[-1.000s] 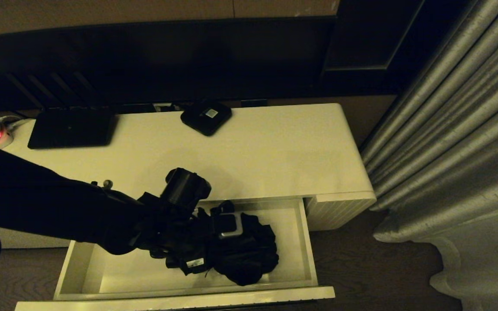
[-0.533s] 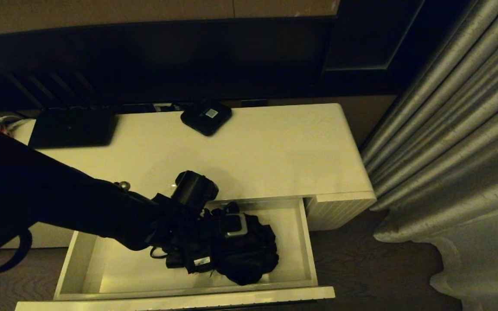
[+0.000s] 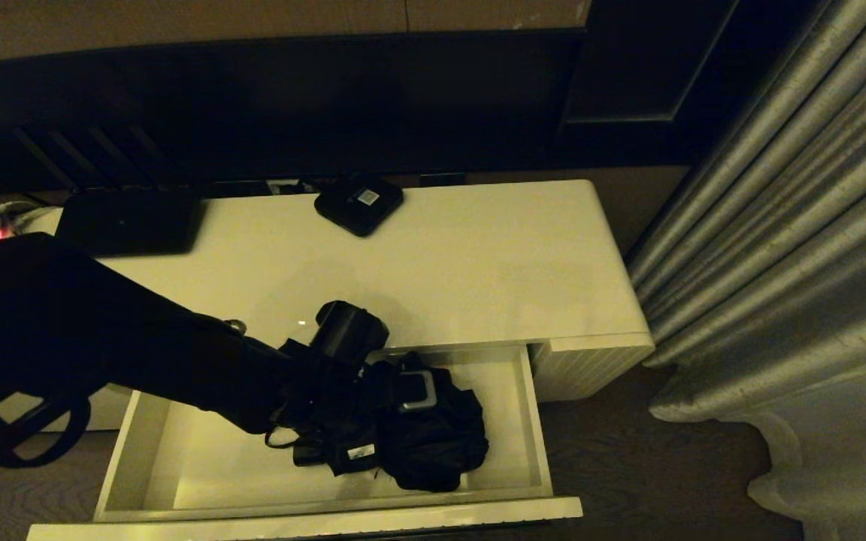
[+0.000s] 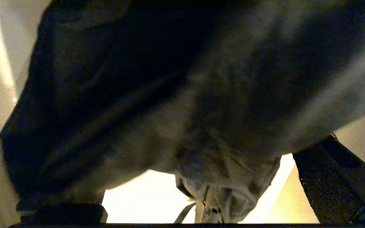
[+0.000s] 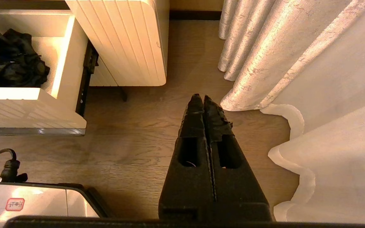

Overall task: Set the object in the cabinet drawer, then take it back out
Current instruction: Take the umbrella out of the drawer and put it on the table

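The left gripper should next grab the black umbrella by its gathered fabric neck (image 4: 219,180) to take it back out of the drawer.
The black folding umbrella (image 3: 440,451) lies bunched at the right middle of the open cream drawer (image 3: 328,512). My left gripper (image 3: 395,417) reaches into the drawer from the left and sits right against the umbrella. In the left wrist view the umbrella's fabric (image 4: 169,95) fills the space between my left gripper's (image 4: 195,177) widely spread fingers (image 4: 328,183), so it is open. My right gripper (image 5: 201,98) hangs shut over the wooden floor, right of the cabinet. That view also shows the umbrella (image 5: 11,66) inside the drawer (image 5: 65,63).
On the cabinet top (image 3: 478,263) a small black square box (image 3: 358,203) sits at the back, with a flat black device (image 3: 126,222) at the back left. A grey curtain (image 3: 801,263) hangs close on the right. The robot base (image 5: 27,202) is below the right arm.
My left arm has pushed to the right and deeper into the drawer, closing in on the umbrella, whose fabric has shifted slightly to the right. The right arm has stayed still.
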Available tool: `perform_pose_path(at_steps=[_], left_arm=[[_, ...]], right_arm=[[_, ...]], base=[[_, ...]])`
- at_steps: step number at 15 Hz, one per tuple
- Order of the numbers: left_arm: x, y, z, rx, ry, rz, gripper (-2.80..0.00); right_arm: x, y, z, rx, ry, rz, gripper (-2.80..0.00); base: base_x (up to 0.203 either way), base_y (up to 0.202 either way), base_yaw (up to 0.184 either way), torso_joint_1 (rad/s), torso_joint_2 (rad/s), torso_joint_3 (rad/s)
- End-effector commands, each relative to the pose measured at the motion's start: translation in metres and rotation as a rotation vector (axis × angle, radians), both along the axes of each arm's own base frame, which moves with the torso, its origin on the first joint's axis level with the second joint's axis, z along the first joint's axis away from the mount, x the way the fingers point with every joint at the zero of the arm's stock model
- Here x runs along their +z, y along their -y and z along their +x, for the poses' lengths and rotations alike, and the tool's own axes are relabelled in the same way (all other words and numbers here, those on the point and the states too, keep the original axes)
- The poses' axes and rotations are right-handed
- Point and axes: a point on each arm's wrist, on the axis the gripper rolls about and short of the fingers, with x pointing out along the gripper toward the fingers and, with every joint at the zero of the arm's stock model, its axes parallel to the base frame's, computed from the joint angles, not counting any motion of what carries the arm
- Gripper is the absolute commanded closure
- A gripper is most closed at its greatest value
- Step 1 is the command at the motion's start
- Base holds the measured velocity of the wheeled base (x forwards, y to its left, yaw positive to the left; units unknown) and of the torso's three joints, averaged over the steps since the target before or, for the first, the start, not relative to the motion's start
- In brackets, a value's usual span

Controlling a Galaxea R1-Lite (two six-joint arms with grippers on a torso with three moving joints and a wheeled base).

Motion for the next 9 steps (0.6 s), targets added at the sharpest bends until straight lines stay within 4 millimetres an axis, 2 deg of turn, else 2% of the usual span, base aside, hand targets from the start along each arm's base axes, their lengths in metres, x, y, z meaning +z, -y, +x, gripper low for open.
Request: perform_pose_path(at_steps=[1, 3, 4, 9], left_arm=[[-0.0064, 0.001, 0.002, -0.001, -0.01, 0.009, -2.8], [-0.0064, 0.0016, 0.003, 0.003, -0.008, 0.006, -2.8], [-0.0064, 0.0016, 0.003, 0.003, -0.008, 0.006, 0.0], [-0.0058, 0.0032, 0.0019, 0.0, -0.011, 0.003, 0.0]], right_arm=[[0.0001, 0.0, 0.0001, 0.001, 0.0, 0.0, 0.0], [0.0001, 0.0, 0.0001, 0.001, 0.0, 0.0, 0.0], [0.0001, 0.0, 0.0001, 0.001, 0.0, 0.0, 0.0], [0.0001, 0.0, 0.0001, 0.001, 0.0, 0.0, 0.0]], base=[[0.0, 0.0, 0.0, 0.0, 0.0, 0.0], [0.0, 0.0, 0.0, 0.0, 0.0, 0.0], [0.0, 0.0, 0.0, 0.0, 0.0, 0.0], [0.0, 0.0, 0.0, 0.0, 0.0, 0.0]])
